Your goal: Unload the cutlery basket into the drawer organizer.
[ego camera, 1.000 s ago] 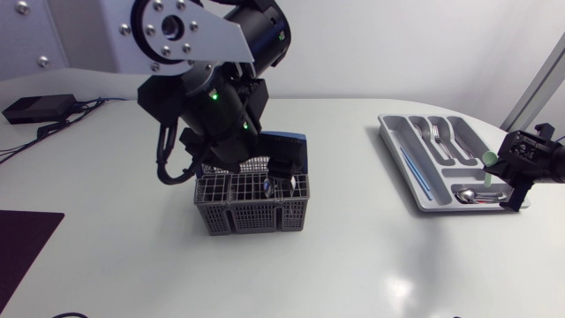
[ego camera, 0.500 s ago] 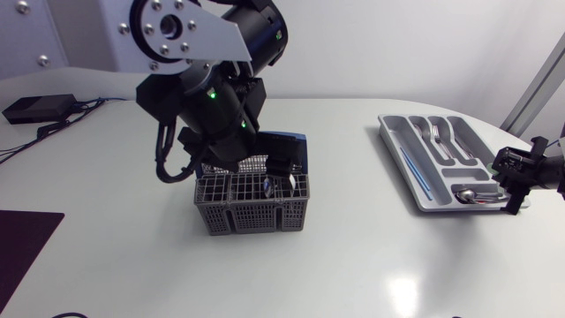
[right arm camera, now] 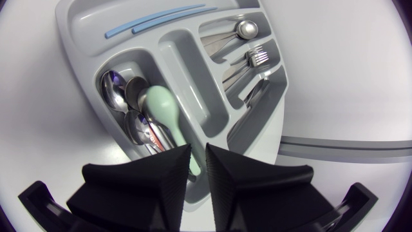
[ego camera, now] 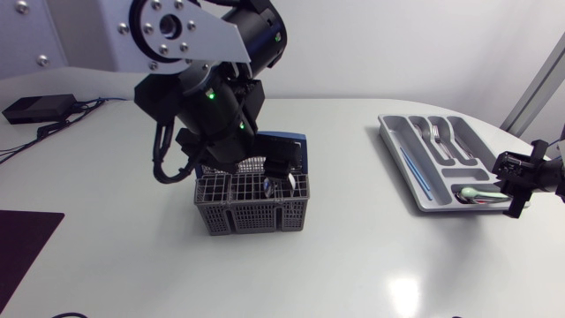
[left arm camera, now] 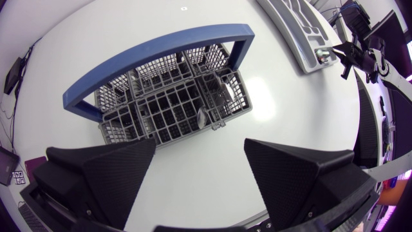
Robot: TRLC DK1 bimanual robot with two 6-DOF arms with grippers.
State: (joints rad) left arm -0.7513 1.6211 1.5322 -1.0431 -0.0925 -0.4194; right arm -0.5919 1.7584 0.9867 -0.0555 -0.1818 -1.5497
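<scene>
My left gripper is to grab the spoon next by its bowl end (ego camera: pixel 292 180) (left arm camera: pixel 227 91), which stands above the cells, because the basket's grid closes around the spoon's handle.
The grey cutlery basket (ego camera: pixel 252 201) with a blue handle (left arm camera: pixel 154 51) stands mid-table, a few metal pieces (ego camera: pixel 267 185) upright in its right-hand cells. My left gripper (left arm camera: pixel 199 151) hangs open just above it, fingers wide apart. At the right edge lies the grey drawer organizer (ego camera: pixel 402 163). A mint-green-handled utensil (right arm camera: pixel 164 113) lies across the spoons in its nearest compartment. The handle's end lies beneath the narrow gap of my right gripper (right arm camera: pixel 196 154), whose fingers do not grip it.
Forks (ego camera: pixel 441 137) and two light blue sticks (ego camera: pixel 413 172) fill other organizer slots. A black box (ego camera: pixel 37 108) with cables sits at the far left, and a dark mat (ego camera: pixel 22 243) lies at the left front edge.
My right gripper has dropped and drawn back to the right, tipping the green-handled utensil from upright down into the organizer's spoon compartment. The left arm has hardly moved.
</scene>
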